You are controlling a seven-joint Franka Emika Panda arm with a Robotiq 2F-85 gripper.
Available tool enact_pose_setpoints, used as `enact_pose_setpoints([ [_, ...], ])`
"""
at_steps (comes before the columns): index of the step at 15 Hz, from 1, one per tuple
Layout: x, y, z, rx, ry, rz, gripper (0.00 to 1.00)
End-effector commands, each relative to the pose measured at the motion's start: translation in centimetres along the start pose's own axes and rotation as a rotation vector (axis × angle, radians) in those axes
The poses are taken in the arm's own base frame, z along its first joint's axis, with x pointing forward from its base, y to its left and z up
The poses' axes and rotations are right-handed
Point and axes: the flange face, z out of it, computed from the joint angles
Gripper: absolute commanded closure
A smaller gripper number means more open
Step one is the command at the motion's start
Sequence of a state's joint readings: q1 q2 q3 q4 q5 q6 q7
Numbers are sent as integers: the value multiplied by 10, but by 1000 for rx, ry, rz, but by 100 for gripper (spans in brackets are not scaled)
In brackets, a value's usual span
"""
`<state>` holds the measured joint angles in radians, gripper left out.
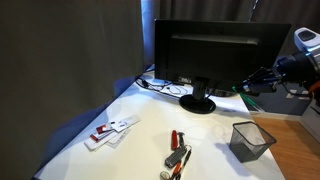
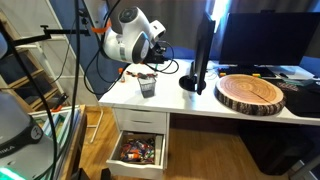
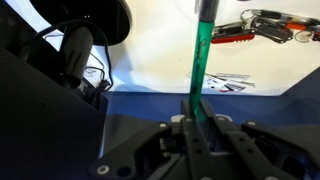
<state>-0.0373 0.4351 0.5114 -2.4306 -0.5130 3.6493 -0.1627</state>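
My gripper should keep holding the green pen (image 3: 203, 50) for now and first move about 6 cm down and about 4 cm back toward my base, since if I opened now, the pen would drop beside the mesh cup.
In the wrist view my gripper (image 3: 198, 112) is shut on a thin green pen (image 3: 203, 50) that sticks out beyond the fingertips over the white table. In both exterior views the gripper (image 1: 247, 87) (image 2: 160, 60) hangs in the air above a black mesh cup (image 1: 252, 140) (image 2: 147, 86) near the table's edge. A red pocket knife lies on the table past the pen's tip. A white packet (image 3: 226, 82) (image 1: 111, 130) lies further off.
A black monitor (image 1: 215, 52) (image 2: 205, 50) on its stand is close beside the arm, with cables behind it. A round wooden slab (image 2: 250, 93) lies on the table. A drawer (image 2: 138, 150) below the table's edge stands open, full of small items.
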Motion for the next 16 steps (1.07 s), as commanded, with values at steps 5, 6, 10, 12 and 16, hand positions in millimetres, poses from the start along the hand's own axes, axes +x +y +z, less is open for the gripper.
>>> enact_pose_setpoints([
  [5, -30, -24, -19, 148, 175, 40, 97],
  [6, -34, -27, -15, 173, 187, 44, 97],
  [10, -56, -30, 0, 215, 189, 46, 97],
  [12, -65, -25, 8, 197, 200, 30, 97],
  [16, -71, -18, 23, 180, 219, 24, 97],
])
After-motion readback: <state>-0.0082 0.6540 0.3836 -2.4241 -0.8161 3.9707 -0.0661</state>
